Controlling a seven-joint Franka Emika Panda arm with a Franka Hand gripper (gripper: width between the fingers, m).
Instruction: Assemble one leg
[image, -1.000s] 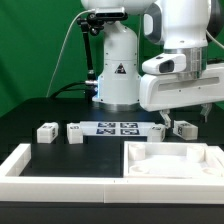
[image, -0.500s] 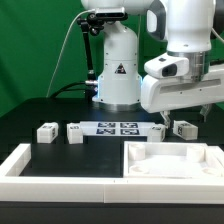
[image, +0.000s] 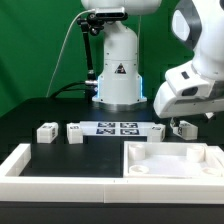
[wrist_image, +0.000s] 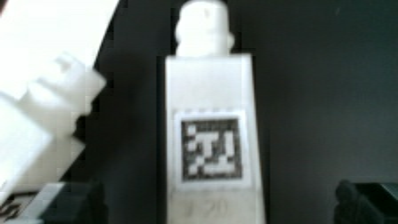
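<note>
I should next take hold of the leg by its tagged body (image: 187, 130) (wrist_image: 214, 152), so that the leg's peg stays free to fit the white tray-like piece.
Several small white legs with square tags lie on the black table: one (image: 46, 131) and another (image: 76, 131) at the exterior view's left, and two (image: 185, 129) at its right. My gripper (image: 188, 119) hangs just above the rightmost leg. In the wrist view this leg (wrist_image: 214, 110) lies lengthwise between my fingers, tag up, with its peg pointing away. The gripper (wrist_image: 214, 205) is open, and its dark fingertips (wrist_image: 54, 200) stand well clear of the leg on both sides. It holds nothing.
The marker board (image: 118, 128) lies between the legs. A large white tray-like piece (image: 170, 160) sits in front at the exterior view's right, and a white frame edge (image: 20, 165) at its left. Another white part (wrist_image: 45, 100) lies beside the leg in the wrist view.
The arm has swung toward the exterior view's right and dropped a little, over the rightmost leg. The parts on the table have not moved.
</note>
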